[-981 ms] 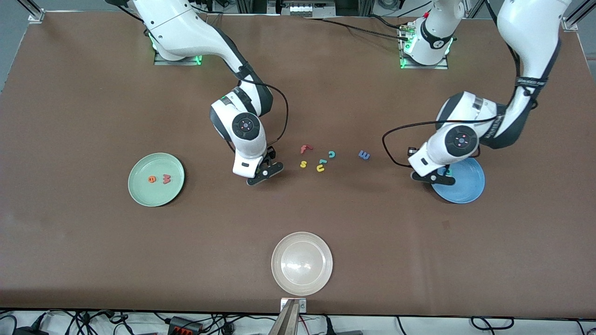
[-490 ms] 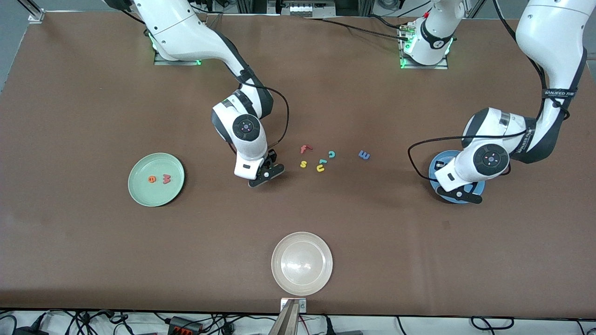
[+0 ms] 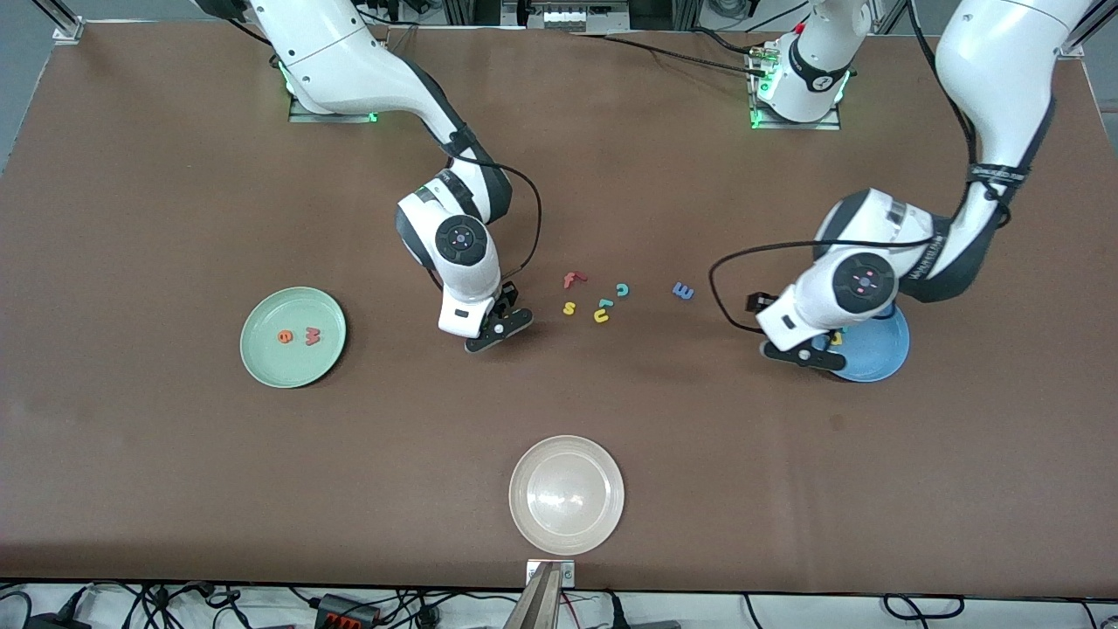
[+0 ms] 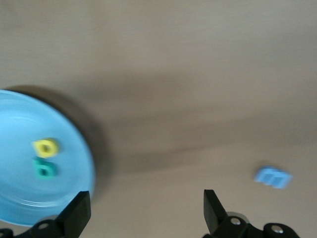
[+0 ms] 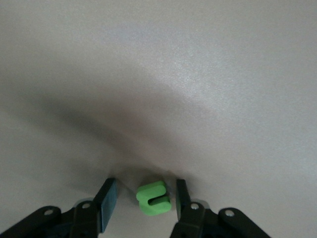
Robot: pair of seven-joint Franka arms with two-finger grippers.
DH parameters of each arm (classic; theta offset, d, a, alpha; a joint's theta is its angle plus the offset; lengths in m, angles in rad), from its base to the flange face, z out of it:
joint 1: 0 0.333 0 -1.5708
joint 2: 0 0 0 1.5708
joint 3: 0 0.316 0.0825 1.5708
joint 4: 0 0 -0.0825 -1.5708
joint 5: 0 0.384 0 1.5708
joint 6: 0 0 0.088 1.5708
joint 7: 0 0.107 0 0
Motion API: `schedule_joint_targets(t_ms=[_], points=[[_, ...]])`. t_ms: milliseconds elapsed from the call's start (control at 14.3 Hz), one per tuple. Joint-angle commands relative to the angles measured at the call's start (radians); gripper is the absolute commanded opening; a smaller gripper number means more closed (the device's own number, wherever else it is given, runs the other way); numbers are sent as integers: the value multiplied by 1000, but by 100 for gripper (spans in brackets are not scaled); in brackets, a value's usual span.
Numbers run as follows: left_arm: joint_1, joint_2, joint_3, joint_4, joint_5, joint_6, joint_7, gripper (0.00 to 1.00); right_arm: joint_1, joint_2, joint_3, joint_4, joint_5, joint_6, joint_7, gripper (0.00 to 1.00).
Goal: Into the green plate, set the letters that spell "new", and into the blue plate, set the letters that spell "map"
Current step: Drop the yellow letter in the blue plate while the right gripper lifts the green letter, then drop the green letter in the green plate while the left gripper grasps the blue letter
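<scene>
I will next grab the blue "m" by its letter body (image 3: 682, 292) with my left gripper, to spell "map" in the blue plate (image 3: 878, 349).
My right gripper (image 3: 498, 330) is down at the table beside the loose letters. In the right wrist view its open fingers (image 5: 145, 191) bracket the green "n" (image 5: 154, 199), with a gap on one side. The green plate (image 3: 293, 367) holds the orange "e" (image 3: 285, 335) and red "w" (image 3: 313, 335). My left gripper (image 3: 799, 354) hangs open and empty (image 4: 146, 201) just off the blue plate's (image 3: 878, 349) rim, toward the table's middle. That blue plate (image 4: 20, 114) holds the yellow "a" (image 4: 45, 147) and teal "p" (image 4: 44, 167). The blue "m" (image 3: 683, 291) (image 4: 272, 177) lies on the table.
A red "f" (image 3: 573, 279), yellow "s" (image 3: 569, 307), yellow "u" (image 3: 601, 315), teal "c" (image 3: 622, 289) and a small teal piece (image 3: 604, 303) lie between the grippers. A whitish-beige plate (image 3: 566, 494) sits near the table's front edge.
My left gripper swung over the blue plate, opened, and came back off its rim toward the middle. My right gripper's fingers narrowed around the "n"; the arm barely moved.
</scene>
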Motion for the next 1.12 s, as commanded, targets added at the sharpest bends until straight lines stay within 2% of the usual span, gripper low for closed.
schedule_joint_targets(t_ms=[0, 210, 420, 561, 701, 841, 911, 1051], points=[[-75, 34, -28, 8, -14, 16, -81, 100, -3, 9, 0, 13, -12, -2, -12, 55], [-100, 74, -28, -11, -15, 53, -341, 100, -3, 9, 0, 12, -12, -5, -9, 43], [-60, 115, -31, -37, -31, 105, -530, 100, -4, 9, 0, 10, -6, -8, -3, 18], [-71, 123, -29, -102, -31, 226, -700, 100, -9, 6, 0, 9, -6, -22, -4, 15], [-80, 125, -31, -135, -31, 260, -779, 97, -13, -37, -5, 13, 0, -80, 0, 9], [-81, 121, -54, -140, -32, 260, -817, 65, -53, -104, -35, 13, 3, -169, 0, 9], [-81, 126, -69, -141, -32, 260, -855, 56, -109, -138, -35, 12, 2, -231, -7, 9], [-90, 126, -69, -144, -34, 260, -872, 48, -206, -183, -37, 1, 0, -327, -32, 9]])
